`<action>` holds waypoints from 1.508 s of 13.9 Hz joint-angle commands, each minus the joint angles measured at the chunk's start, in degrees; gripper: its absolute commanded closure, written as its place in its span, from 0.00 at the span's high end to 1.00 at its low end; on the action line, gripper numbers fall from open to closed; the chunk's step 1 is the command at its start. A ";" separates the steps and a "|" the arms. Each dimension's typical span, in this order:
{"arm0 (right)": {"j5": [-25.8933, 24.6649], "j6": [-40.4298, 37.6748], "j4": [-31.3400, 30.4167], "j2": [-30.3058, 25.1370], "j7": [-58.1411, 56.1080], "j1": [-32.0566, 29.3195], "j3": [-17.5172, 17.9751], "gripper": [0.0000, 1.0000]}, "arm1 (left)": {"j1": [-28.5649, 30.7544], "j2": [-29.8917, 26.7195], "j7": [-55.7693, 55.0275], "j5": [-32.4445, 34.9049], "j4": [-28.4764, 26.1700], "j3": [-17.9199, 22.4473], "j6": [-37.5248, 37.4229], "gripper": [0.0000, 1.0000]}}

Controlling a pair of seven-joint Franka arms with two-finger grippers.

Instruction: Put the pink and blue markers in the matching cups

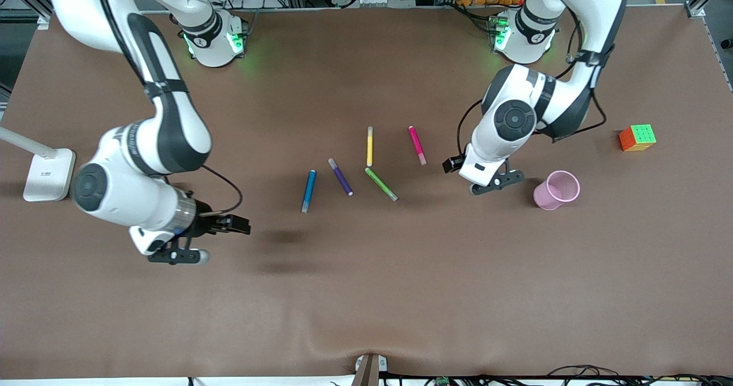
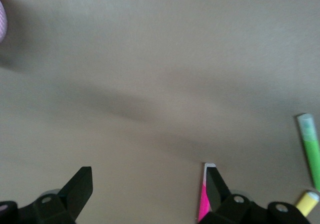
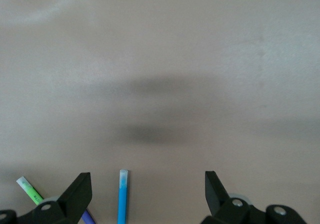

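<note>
The robot's left gripper should next place the pink marker in the pink cup (image 1: pixel 556 189), so it should grab the marker by its pale end (image 1: pixel 422 158).
The pink marker (image 1: pixel 417 145) and the blue marker (image 1: pixel 308 190) lie on the brown table among other pens. The pale pink cup (image 1: pixel 556 189) stands toward the left arm's end; its edge shows in the left wrist view (image 2: pixel 1 18). The blue cup is out of view. My left gripper (image 1: pixel 497 182) is open and empty, over the table between the pink marker (image 2: pixel 204 199) and the pink cup. My right gripper (image 1: pixel 177 256) is open and empty, over bare table toward the right arm's end from the blue marker (image 3: pixel 122 196).
A purple pen (image 1: pixel 340 176), a yellow pen (image 1: pixel 369 146) and a green pen (image 1: pixel 381 184) lie between the two markers. A colour cube (image 1: pixel 637 137) sits past the pink cup. A white lamp base (image 1: pixel 48 174) stands at the right arm's end.
</note>
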 commanded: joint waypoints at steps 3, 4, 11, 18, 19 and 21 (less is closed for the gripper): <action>0.87 -9.04 0.31 0.49 0.75 2.58 -0.56 1.00 | -6.86 3.88 -10.24 1.11 -1.65 0.17 6.28 1.00; 0.78 -8.96 -0.73 0.49 0.75 2.76 -0.56 1.00 | -6.95 4.50 -10.34 1.19 -1.74 0.16 7.42 1.00; 0.34 3.96 -10.41 -0.74 5.40 9.97 -0.83 1.00 | -10.64 11.53 -15.18 1.11 -1.39 0.17 16.22 0.69; -9.50 4.40 -11.11 -1.71 5.49 11.37 -0.74 1.00 | -11.78 11.62 -16.67 1.19 -1.74 0.08 16.13 0.31; -9.41 4.58 -11.11 -1.62 5.67 11.46 -0.74 1.00 | -12.39 11.80 -16.67 1.19 -1.74 0.16 16.05 0.21; -9.50 5.45 -11.03 -1.44 9.17 11.55 -0.65 1.00 | -12.40 11.89 -17.89 1.19 -1.65 0.08 15.61 0.00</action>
